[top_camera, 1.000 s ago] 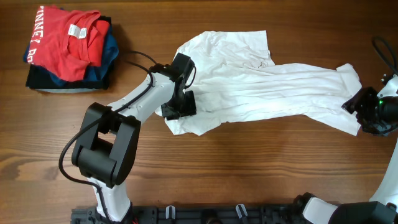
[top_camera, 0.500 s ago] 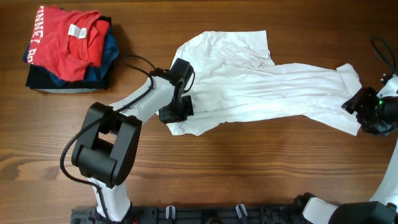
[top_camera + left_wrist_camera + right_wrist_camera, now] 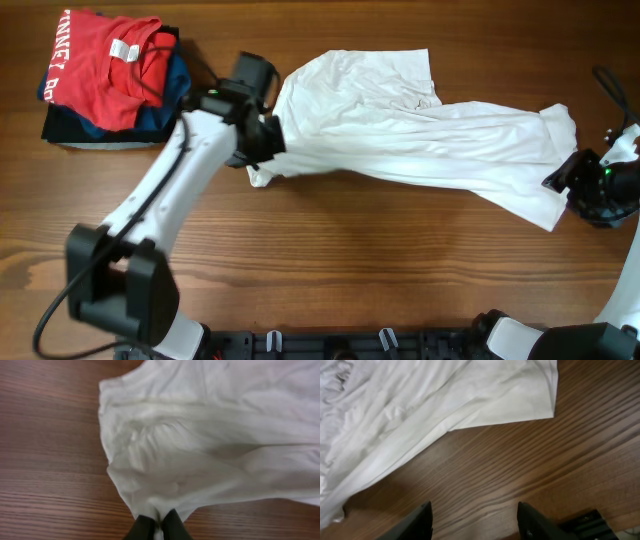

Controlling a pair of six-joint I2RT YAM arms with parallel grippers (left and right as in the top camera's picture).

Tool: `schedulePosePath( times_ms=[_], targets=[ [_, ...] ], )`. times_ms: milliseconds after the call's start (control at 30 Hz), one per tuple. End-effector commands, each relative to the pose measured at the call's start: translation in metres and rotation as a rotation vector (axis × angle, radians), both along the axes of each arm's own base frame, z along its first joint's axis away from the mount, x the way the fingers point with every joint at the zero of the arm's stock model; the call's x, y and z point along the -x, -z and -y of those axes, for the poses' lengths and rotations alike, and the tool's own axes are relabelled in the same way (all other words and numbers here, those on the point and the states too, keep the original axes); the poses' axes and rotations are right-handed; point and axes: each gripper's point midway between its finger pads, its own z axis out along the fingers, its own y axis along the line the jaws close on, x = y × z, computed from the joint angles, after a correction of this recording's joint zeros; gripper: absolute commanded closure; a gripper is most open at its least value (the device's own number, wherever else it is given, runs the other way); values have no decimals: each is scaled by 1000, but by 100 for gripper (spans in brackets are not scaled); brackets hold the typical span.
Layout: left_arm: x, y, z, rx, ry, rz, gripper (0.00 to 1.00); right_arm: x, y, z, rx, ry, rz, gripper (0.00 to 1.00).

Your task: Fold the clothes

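The robot's right gripper will next grab the white T-shirt [image 3: 400,135] by the end opposite the corner at the left gripper, so that the T-shirt gets stretched open for folding.
The white T-shirt [image 3: 400,135] lies stretched across the wooden table from the upper middle to the right edge, wrinkled, no lettering showing. My left gripper [image 3: 262,150] is shut on the shirt's left corner; in the left wrist view the black fingers [image 3: 159,527] pinch the white fabric [image 3: 200,445] just above the table. My right gripper [image 3: 575,185] is open and empty beside the shirt's right end; in the right wrist view its fingers [image 3: 475,522] hover over bare wood, with the shirt's hem [image 3: 420,410] ahead of them.
A stack of folded garments with a red shirt with white lettering on top [image 3: 105,70], over blue and dark pieces, sits at the back left. Black cables run near the left arm and at the right edge. A black rail lies along the front edge.
My left gripper has pulled the shirt's left corner up and to the left, drawing the fabric narrower. The shirt's right end still lies beside my right gripper, which moved little.
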Motion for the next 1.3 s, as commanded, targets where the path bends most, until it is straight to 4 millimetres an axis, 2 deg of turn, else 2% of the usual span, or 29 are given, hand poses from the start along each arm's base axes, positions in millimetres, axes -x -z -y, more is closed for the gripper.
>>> schedulePosePath(
  times_ms=[0, 100, 200, 433, 567, 667, 833, 967, 1267],
  targets=[
    [-12, -12, -24, -26, -41, 56, 96, 7, 27, -7, -43, 4, -41, 46],
    [-16, -12, -35, -29, -73, 59, 96, 9, 51, -9, -55, 10, -55, 46],
    [-21, -13, -43, -29, -96, 73, 96, 2, 69, -11, -71, 26, -22, 46],
    [-29, -16, -46, -23, -107, 101, 96, -31, 94, 13, 3, 109, 85, 46],
    [-29, -16, -46, -22, -108, 101, 96, -47, 119, 21, -1, 113, 71, 46],
    [-29, -16, -45, -22, -108, 101, 96, -53, 142, 15, -23, 85, 27, 47],
    [-29, -15, -46, -22, -108, 101, 96, -68, 168, 6, -32, 43, 9, 51],
    [-28, -15, -46, -22, -108, 100, 96, -68, 174, 15, 49, 57, -23, 52],
    [-29, -16, -46, -23, -108, 101, 96, -58, 176, 22, 92, 62, -72, 51]
  ],
)
